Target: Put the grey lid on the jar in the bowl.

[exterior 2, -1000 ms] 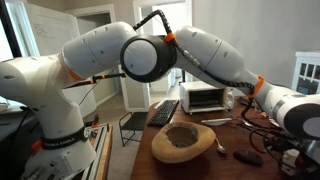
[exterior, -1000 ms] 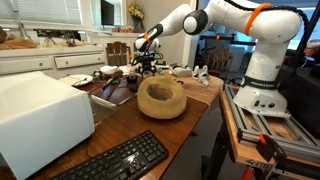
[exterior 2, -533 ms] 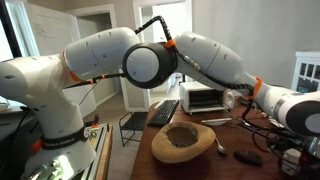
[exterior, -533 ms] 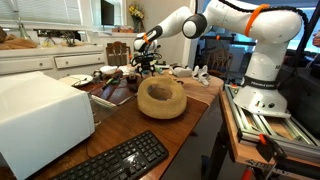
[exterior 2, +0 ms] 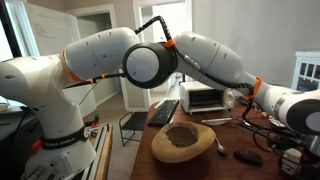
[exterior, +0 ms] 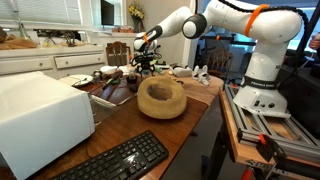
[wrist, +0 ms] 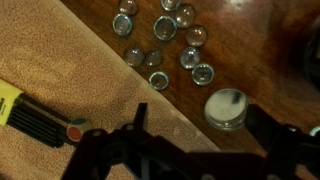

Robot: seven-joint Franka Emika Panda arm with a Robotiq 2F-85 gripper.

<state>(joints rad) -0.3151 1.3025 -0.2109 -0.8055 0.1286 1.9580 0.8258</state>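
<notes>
My gripper grabs the grey lid (wrist: 225, 108) by opposite sides of its rim next, keeping it flat and its bottom free, to put it on the jar.
In the wrist view a round grey lid (wrist: 225, 108) lies flat on the dark wooden table. My gripper (wrist: 205, 138) hovers above it, open and empty, with the lid between the two dark fingers and slightly ahead of them. In an exterior view the gripper (exterior: 147, 62) hangs over the far end of the table, behind the upturned straw hat (exterior: 161, 97). The hat also shows in an exterior view (exterior 2: 185, 142). No jar is visible inside it.
Several small glass beads (wrist: 165, 28) lie beyond the lid. A tan cloth (wrist: 60, 70) holds a yellow-labelled bundle of black pens (wrist: 35, 118). A white appliance (exterior: 40, 115) and a black keyboard (exterior: 110, 160) stand nearer. A toaster oven (exterior 2: 208, 97) stands behind the hat.
The arm shifted very slightly a second ago. Since then nothing has visibly moved.
</notes>
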